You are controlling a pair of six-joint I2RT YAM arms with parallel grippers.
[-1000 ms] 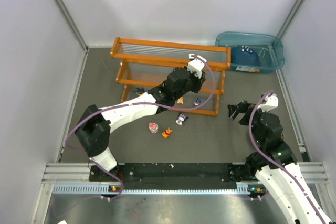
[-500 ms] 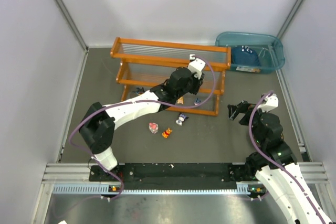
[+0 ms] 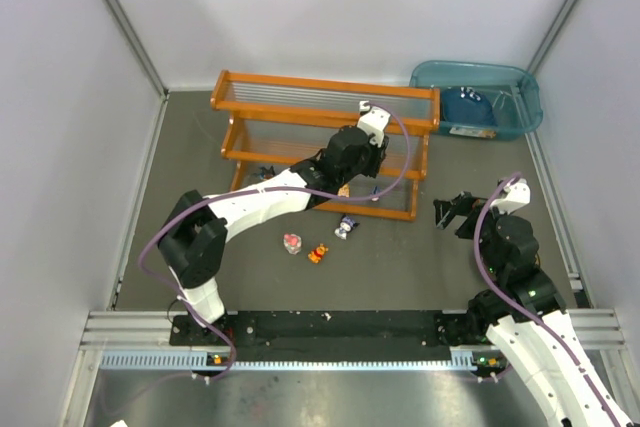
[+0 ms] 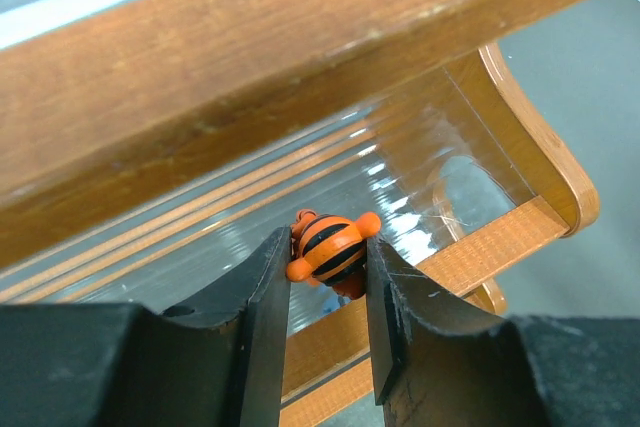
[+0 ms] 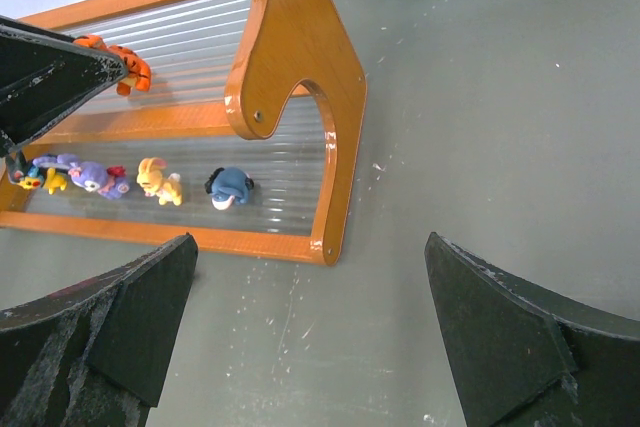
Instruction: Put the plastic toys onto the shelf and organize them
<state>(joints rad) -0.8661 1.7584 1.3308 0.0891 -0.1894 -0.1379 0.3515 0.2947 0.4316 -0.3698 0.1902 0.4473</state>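
Note:
The orange black-striped toy's lower end (image 4: 350, 284) meets the clear panel behind the middle level's front bar, so it is time for my left gripper to release the toy.
The orange shelf (image 3: 320, 87) stands at the back of the table. My left gripper (image 4: 328, 259) is shut on an orange black-striped toy (image 4: 330, 245) and holds it just over the middle tier's clear panel, under the top rail (image 4: 300, 47). The right wrist view shows that toy (image 5: 125, 55) at the fingertips. On the bottom tier are a dark blue toy (image 5: 228, 188), a yellow-tan one (image 5: 157, 179), a purple one (image 5: 92, 176) and a dark one (image 5: 25, 172). Pink-white (image 3: 291, 243), yellow-orange (image 3: 318, 253) and black-white (image 3: 347, 227) toys lie in front of the shelf. My right gripper (image 3: 452, 213) is open and empty, right of the shelf.
A translucent teal bin (image 3: 480, 97) with a blue item stands at the back right, next to the shelf's right end (image 5: 300, 47). Grey walls enclose the table on three sides. My left arm stretches across the table over the bottom tier.
My left gripper has moved slightly farther back into the shelf with the orange toy. The right arm has not moved.

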